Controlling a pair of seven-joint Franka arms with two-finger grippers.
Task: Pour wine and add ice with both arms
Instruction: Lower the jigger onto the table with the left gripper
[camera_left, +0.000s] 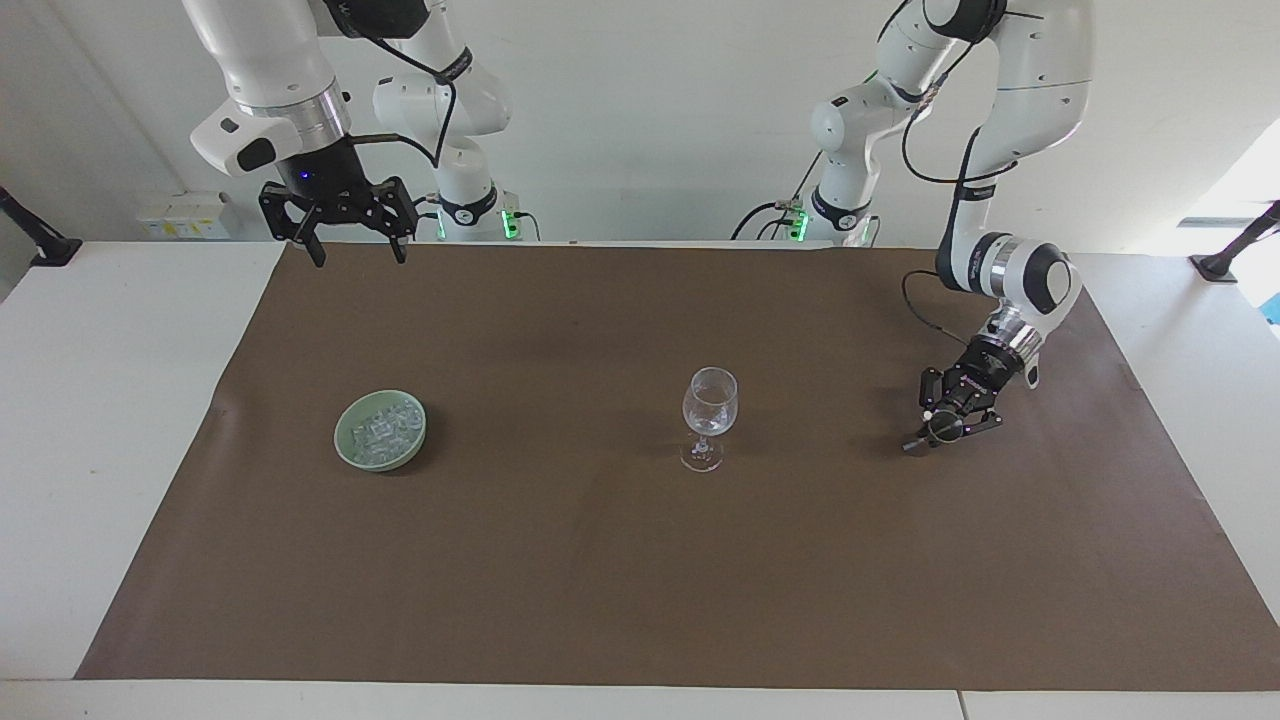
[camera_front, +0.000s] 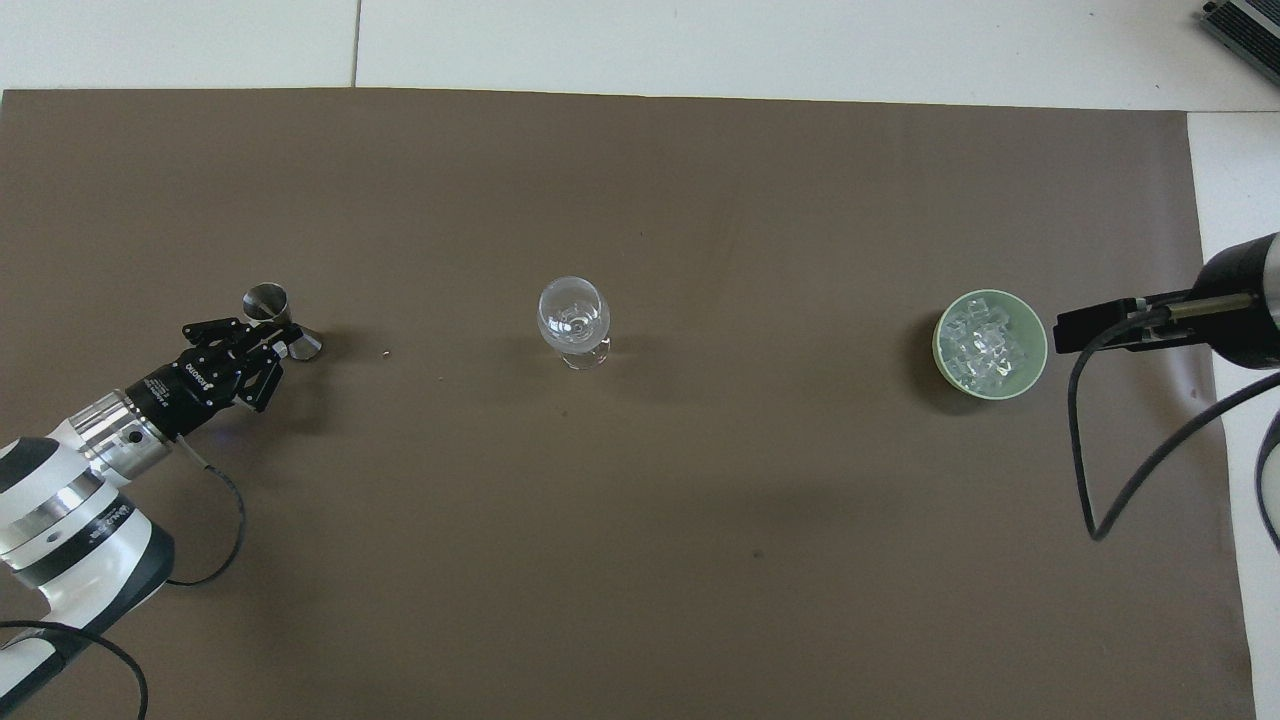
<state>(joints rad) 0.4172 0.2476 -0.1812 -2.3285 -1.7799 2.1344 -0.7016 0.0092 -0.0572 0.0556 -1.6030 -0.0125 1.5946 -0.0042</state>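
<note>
I need to open my left gripper now, because the lower cone of the jigger (camera_front: 267, 300) is at the brown mat in the overhead view.
My left gripper (camera_left: 944, 428) (camera_front: 268, 343) is shut on the waist of a small metal jigger (camera_left: 932, 434) (camera_front: 267, 300), low over the brown mat at the left arm's end. The jigger is tilted, its lower cone at the mat. A clear wine glass (camera_left: 709, 404) (camera_front: 573, 314) stands upright mid-mat, apart from both grippers. The ice (camera_left: 383, 426) (camera_front: 985, 340) fills a pale green bowl (camera_left: 347, 448) (camera_front: 1038, 352) toward the right arm's end. My right gripper (camera_left: 359, 258) hangs open and empty, high over the mat's edge by the robots. No wine shows in either view.
The brown mat (camera_left: 640, 580) (camera_front: 640, 560) covers most of the white table (camera_left: 90, 420). A small white speck lies between the jigger and the glass. The right arm's wrist and cable (camera_front: 1090, 440) hang over the mat beside the bowl.
</note>
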